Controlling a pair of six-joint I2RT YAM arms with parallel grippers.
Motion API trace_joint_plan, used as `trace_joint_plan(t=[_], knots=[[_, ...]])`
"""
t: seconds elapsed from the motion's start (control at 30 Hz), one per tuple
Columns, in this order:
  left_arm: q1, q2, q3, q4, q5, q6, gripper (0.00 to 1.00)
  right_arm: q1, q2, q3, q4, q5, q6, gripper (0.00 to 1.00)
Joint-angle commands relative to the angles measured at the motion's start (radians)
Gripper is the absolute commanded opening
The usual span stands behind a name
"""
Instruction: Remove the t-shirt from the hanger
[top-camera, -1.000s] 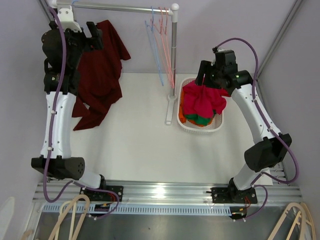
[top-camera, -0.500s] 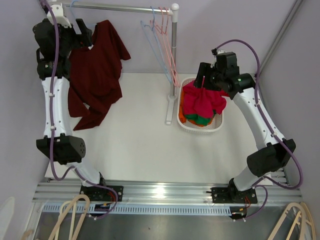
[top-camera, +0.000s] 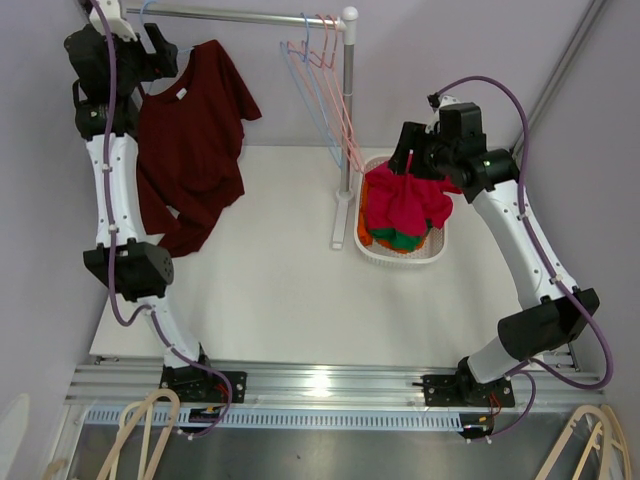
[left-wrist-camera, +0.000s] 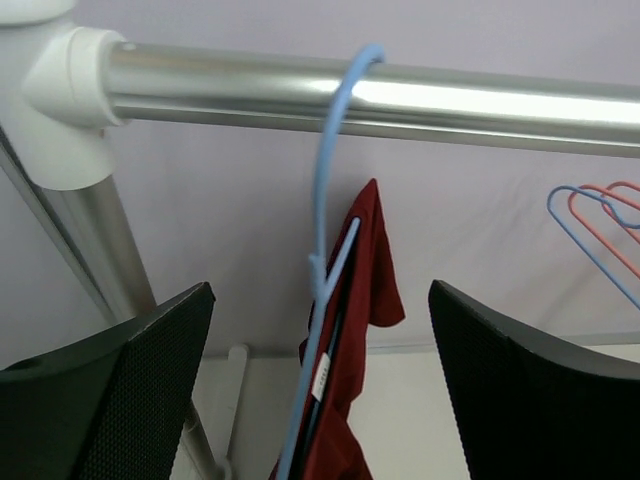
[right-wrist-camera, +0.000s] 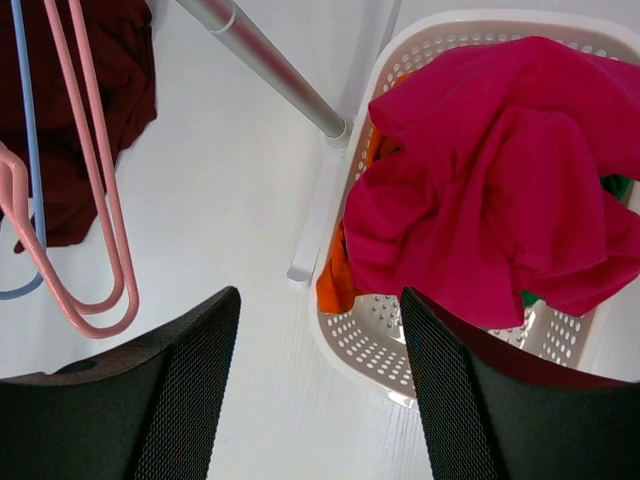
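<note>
The left gripper should next take hold of the light blue hanger by its neck, right below the hook (left-wrist-camera: 318, 270), so the t-shirt stays free to come off.
A dark red t-shirt (top-camera: 195, 140) hangs on a light blue hanger (left-wrist-camera: 322, 250) hooked over the metal rail (left-wrist-camera: 400, 100) at the rack's left end. In the left wrist view the shirt (left-wrist-camera: 350, 330) and hanger hang between my spread fingers, a little beyond them. My left gripper (top-camera: 160, 50) is open, high up by the rail, just left of the shirt's collar. My right gripper (top-camera: 405, 160) is open and empty above the white basket (top-camera: 440, 250), its fingers (right-wrist-camera: 180, 380) wide apart over the basket's left rim.
Several empty blue and pink hangers (top-camera: 320, 60) hang at the rail's right end, also in the right wrist view (right-wrist-camera: 90, 200). The rack's upright post (top-camera: 347, 120) stands left of the basket, which holds magenta (right-wrist-camera: 500, 170), orange and green clothes. Wooden hangers lie at both bottom corners.
My left arm has moved back and swung left, bringing its gripper to the rail beside the shirt. The shirt hangs much as before, now less hidden by the gripper. The right arm shifted slightly.
</note>
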Motion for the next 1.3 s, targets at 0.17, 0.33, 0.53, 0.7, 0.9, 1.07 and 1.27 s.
trace_joint_plan(t=[0.17,0.33,0.53,0.7,0.9,1.07,1.27], knots=[[0.022,0.067,0.092,0.035,0.031,-0.038,0.79,0.010,-0.016,0.054,0.004,-0.014,-0.019,0.70],[0.022,0.097,0.105,0.030,0.047,-0.056,0.72,0.019,-0.008,0.053,0.004,-0.006,-0.016,0.70],[0.028,0.122,0.129,0.032,0.054,-0.076,0.41,0.025,-0.005,0.056,0.003,-0.006,-0.016,0.70],[0.028,0.101,0.091,0.084,0.093,-0.094,0.07,0.026,0.001,0.053,-0.002,-0.002,-0.017,0.71],[0.019,0.064,0.053,0.215,0.154,-0.148,0.01,0.034,0.011,0.046,-0.003,-0.011,-0.016,0.71],[0.012,0.052,0.053,0.263,0.163,-0.190,0.01,0.045,0.022,0.042,-0.002,0.003,-0.016,0.71],[-0.044,-0.017,0.021,0.259,0.050,-0.113,0.01,0.048,0.022,0.014,0.020,-0.002,-0.011,0.71]])
